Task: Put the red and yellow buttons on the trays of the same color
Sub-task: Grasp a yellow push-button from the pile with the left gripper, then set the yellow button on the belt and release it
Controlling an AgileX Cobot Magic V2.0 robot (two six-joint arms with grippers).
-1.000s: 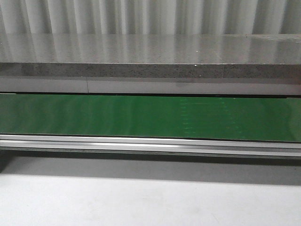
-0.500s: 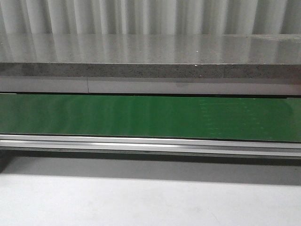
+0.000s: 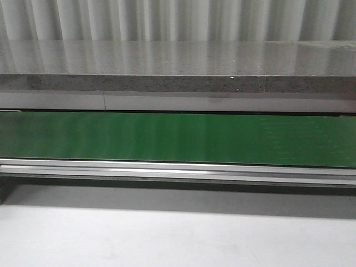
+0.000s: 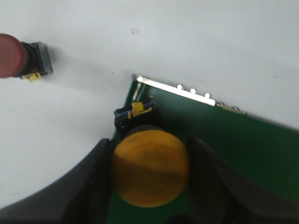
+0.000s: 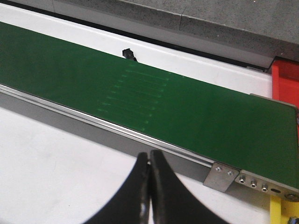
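Note:
I should keep holding the yellow button with my left gripper and move it about 6 cm along the green belt, away from the belt's end, and about 4 cm down before letting go; the button's black base [image 4: 139,114] is above the green belt's end [image 4: 180,114] and would fall if released now.
A yellow button [image 4: 150,170] with a black base sits between the fingers of my left gripper [image 4: 149,142], which is shut on its domed cap above the end of the green belt [image 4: 233,149]. A red button [image 4: 9,55] stands upright on the white table, apart from the gripper. My right gripper [image 5: 150,156] is shut on nothing, over the white table just before the belt's metal rail. Corners of a red tray [image 5: 286,79] and a yellow tray [image 5: 280,212] show past the belt's end. The front view shows neither grippers nor buttons.
The green conveyor belt [image 3: 178,138] runs across the front view, with a metal rail [image 3: 178,169] in front and a grey stone ledge [image 3: 178,67] behind. A small black part [image 5: 128,54] sits beyond the belt. A bolted metal bracket [image 5: 224,176] caps the belt's end.
Faint marks on the green belt have drifted to the right in the front view. Nothing else differs there.

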